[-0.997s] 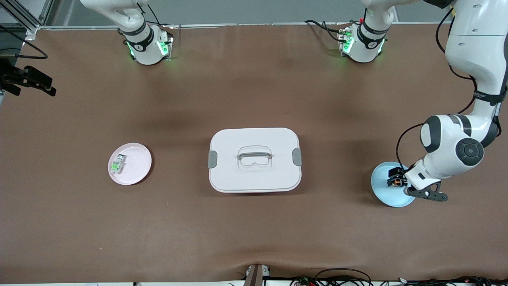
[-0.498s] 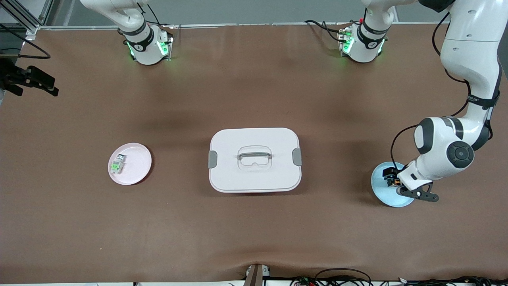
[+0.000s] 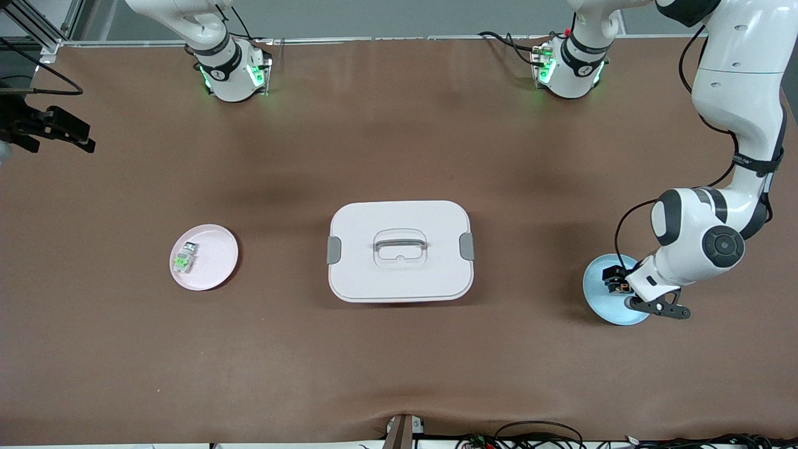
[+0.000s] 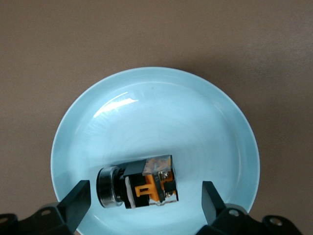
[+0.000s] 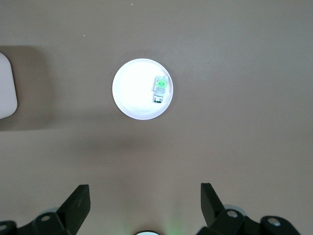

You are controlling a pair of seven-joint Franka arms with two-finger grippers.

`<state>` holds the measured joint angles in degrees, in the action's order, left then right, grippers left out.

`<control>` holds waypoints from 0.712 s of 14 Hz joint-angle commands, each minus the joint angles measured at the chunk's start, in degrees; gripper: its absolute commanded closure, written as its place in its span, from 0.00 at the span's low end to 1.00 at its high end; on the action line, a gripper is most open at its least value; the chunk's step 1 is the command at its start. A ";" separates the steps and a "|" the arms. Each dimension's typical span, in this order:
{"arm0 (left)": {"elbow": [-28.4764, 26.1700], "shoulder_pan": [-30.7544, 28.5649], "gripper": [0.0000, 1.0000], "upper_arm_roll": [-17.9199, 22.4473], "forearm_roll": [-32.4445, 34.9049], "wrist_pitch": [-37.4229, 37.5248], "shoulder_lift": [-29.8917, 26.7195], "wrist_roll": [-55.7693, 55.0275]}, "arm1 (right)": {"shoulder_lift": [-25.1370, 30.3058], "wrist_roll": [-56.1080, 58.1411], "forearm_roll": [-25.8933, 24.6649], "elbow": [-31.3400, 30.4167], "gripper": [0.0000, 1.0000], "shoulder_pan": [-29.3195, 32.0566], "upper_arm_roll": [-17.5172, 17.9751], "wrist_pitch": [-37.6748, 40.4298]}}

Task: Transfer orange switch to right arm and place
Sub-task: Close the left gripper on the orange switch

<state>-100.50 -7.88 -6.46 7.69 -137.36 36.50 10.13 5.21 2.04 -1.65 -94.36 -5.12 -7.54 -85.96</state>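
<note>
Next, my left gripper reaches the orange switch (image 4: 139,182) and grabs its black head and clear end (image 4: 107,187) to hand it to my right arm.
The orange switch (image 4: 139,182), a small black block with an orange middle, lies on its side in a light blue plate (image 4: 195,112) at the left arm's end of the table. My left gripper (image 4: 144,203) is open just above the plate, one finger on each side of the switch, not touching it. In the front view the switch (image 3: 616,282) and blue plate (image 3: 597,298) show under the left gripper (image 3: 618,279). My right gripper (image 5: 144,203) is open and empty, held high over the right arm's end of the table (image 3: 50,128).
A pink plate (image 3: 218,246) holds a white-grey part with a green face (image 3: 182,260); both show in the right wrist view, plate (image 5: 129,93) and part (image 5: 161,88). A white lidded box with a handle (image 3: 399,274) stands mid-table.
My left gripper has come down a little toward the blue plate, still open. The right gripper has barely drifted.
</note>
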 commanded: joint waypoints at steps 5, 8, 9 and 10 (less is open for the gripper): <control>1.79 -0.21 0.00 0.22 0.92 -0.36 2.08 -1.95 | -0.64 0.50 -1.25 1.11 0.00 -0.59 -0.19 0.53; 1.88 -0.21 0.03 0.22 0.92 -0.36 2.70 -1.95 | -0.55 0.50 -1.25 1.20 0.00 -0.68 -0.19 0.53; 1.88 -0.21 0.06 0.22 0.92 -0.36 2.79 -1.95 | -0.55 0.50 -1.25 1.20 0.00 -0.76 -0.19 0.62; 1.88 -0.21 0.10 0.22 0.92 -0.36 2.79 -1.95 | -0.55 0.42 -1.25 1.20 0.00 -0.68 -0.19 0.62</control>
<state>-99.67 -8.04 -6.32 7.69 -137.42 38.50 8.96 5.17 2.05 -1.66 -94.36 -5.22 -7.52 -85.96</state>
